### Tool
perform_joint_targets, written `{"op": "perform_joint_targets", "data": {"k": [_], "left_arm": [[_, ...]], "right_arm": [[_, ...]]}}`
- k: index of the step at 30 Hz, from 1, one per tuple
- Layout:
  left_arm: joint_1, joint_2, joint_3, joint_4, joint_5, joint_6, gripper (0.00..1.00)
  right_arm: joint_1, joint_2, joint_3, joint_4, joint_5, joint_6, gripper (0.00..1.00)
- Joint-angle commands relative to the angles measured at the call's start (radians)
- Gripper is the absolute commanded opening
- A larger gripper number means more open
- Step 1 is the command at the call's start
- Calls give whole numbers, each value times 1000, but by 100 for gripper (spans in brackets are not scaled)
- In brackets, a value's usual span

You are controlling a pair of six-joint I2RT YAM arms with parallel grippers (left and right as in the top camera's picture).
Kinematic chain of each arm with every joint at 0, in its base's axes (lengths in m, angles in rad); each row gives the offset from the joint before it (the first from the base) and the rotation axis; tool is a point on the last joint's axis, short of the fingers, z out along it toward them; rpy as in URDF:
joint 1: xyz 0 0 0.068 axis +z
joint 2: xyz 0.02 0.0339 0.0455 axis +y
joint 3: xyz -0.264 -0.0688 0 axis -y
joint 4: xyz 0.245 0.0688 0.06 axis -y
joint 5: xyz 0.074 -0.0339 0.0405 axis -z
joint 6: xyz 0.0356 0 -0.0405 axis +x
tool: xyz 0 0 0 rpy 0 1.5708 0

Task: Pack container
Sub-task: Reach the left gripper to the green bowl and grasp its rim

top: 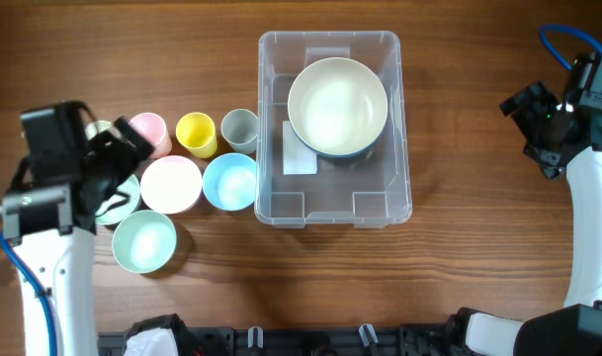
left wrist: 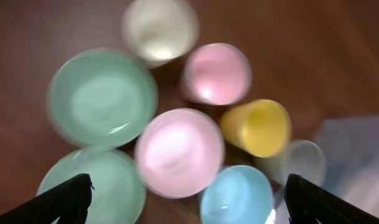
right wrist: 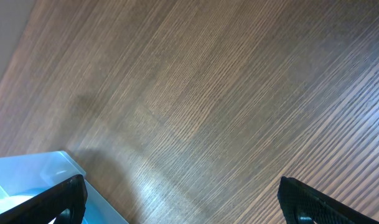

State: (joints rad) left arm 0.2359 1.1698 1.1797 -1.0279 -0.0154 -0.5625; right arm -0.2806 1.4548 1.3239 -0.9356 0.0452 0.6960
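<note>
I should grab the front mint bowl with my left gripper next, by its rim on the side away from the container (top: 330, 190). The bowl's bottom then stays free to be packed inside the container.
The clear container (top: 330, 190) stands at the table's middle with a white label (top: 299, 150) on its base. A large cream bowl with a blue outside (top: 337, 106) sits inside it at the back. My left gripper (top: 108, 163) is open and empty, hovering over the group of bowls and cups left of the container; its fingers (left wrist: 189, 205) frame a pink bowl (left wrist: 178, 151) and a blue bowl (left wrist: 236, 196). My right gripper (top: 538, 124) is open and empty over bare table right of the container. The right wrist view (right wrist: 186, 202) shows only the container's corner (right wrist: 46, 180).
Left of the container stand a grey cup (top: 239, 130), a yellow cup (top: 196, 134), a pink cup (top: 149, 131) and a cream cup (top: 101, 129). In front of them are a pink bowl (top: 171, 184), a blue bowl (top: 229, 182) and two mint bowls (top: 143, 241), (top: 121, 201).
</note>
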Motion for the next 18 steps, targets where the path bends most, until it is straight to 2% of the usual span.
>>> {"op": "perform_joint_targets", "data": {"k": [1, 3, 5, 8, 18], "left_arm": [[159, 76, 13, -112, 31, -179, 100], [211, 111, 10, -190, 94, -179, 100], [230, 137, -6, -235, 96, -178, 100], [230, 139, -127, -227, 93, -133, 100], [251, 137, -434, 31, 100, -187, 95]], "right_arm": [[-3, 8, 11, 1, -1, 14, 99], [-3, 8, 11, 1, -1, 14, 99], [-3, 8, 11, 1, -1, 14, 100], [-3, 8, 11, 1, -1, 14, 100], [-3, 8, 11, 1, -1, 14, 100]]}}
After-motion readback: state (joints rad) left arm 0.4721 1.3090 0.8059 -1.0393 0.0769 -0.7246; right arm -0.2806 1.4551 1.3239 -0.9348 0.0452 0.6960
